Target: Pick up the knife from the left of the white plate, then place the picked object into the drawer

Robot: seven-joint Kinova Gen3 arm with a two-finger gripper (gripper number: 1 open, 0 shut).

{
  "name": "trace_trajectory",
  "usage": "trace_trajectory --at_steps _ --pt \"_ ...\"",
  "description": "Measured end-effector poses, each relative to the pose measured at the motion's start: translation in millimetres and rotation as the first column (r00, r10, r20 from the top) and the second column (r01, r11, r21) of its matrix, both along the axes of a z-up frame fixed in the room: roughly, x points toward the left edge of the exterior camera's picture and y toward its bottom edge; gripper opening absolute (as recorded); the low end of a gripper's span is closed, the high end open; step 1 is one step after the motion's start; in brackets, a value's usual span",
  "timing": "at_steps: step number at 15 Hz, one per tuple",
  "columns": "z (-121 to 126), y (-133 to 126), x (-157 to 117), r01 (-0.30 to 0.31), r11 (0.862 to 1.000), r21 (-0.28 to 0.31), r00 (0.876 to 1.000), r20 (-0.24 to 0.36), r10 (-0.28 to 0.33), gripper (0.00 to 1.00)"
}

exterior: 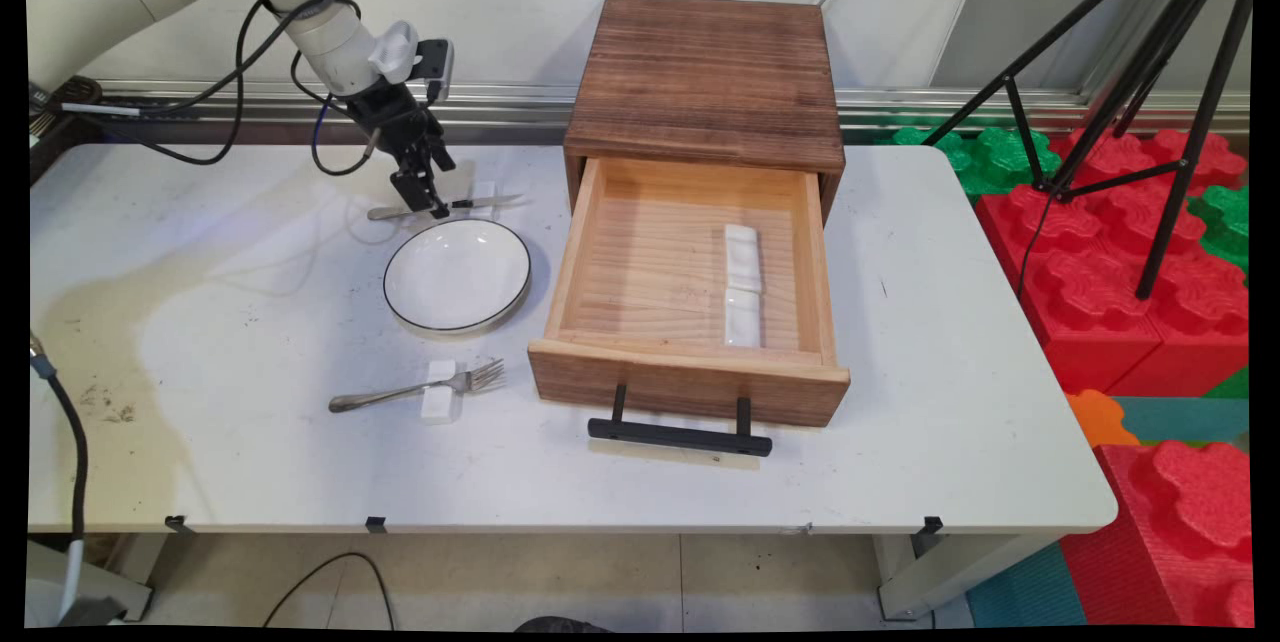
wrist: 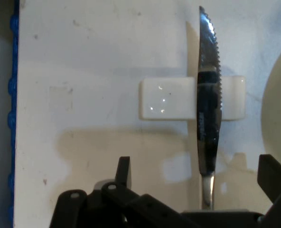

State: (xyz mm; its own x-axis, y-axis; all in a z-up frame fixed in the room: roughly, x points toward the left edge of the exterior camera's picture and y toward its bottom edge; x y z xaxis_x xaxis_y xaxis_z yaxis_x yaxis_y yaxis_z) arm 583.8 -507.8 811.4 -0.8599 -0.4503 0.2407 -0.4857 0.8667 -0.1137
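My gripper is to grab the steel knife next by its handle (exterior: pixel 390 212), and then it will lay the knife across a white rest in the drawer.
My gripper (exterior: pixel 424 199) reaches down over the handle end of a silver knife (exterior: pixel 447 207) behind a white black-rimmed plate (exterior: pixel 457 274). The hand view shows the serrated knife (wrist: pixel 208 114) lying across a white ceramic rest (wrist: pixel 166 99). The gripper (wrist: pixel 197 175) is open, one fingertip on each side of the knife and neither touching it. The plate's edge (wrist: pixel 278 109) shows at the right.
A fork (exterior: pixel 420 388) lies on another white rest (exterior: pixel 441 404) in front of the plate. To the right, a wooden box (exterior: pixel 705 82) has its drawer (exterior: pixel 585 252) pulled out with two white rests (exterior: pixel 742 284) inside. Red and green foam blocks (exterior: pixel 1120 292) and a tripod (exterior: pixel 1150 72) stand beyond the table's right edge.
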Motion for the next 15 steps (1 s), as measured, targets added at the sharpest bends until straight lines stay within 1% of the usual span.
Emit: trace_trajectory --at_steps 4,5,15 --pt "-2.8 -1.3 -0.3 0.008 1.0 0.001 1.0 0.008 -0.008 1.0" --pt "-3.4 -0.8 -0.4 0.012 1.0 0.003 1.0 0.009 -0.012 0.0" --pt "-4.4 10.1 2.6 0.055 0.998 0.023 0.998 0.016 -0.055 0.0"
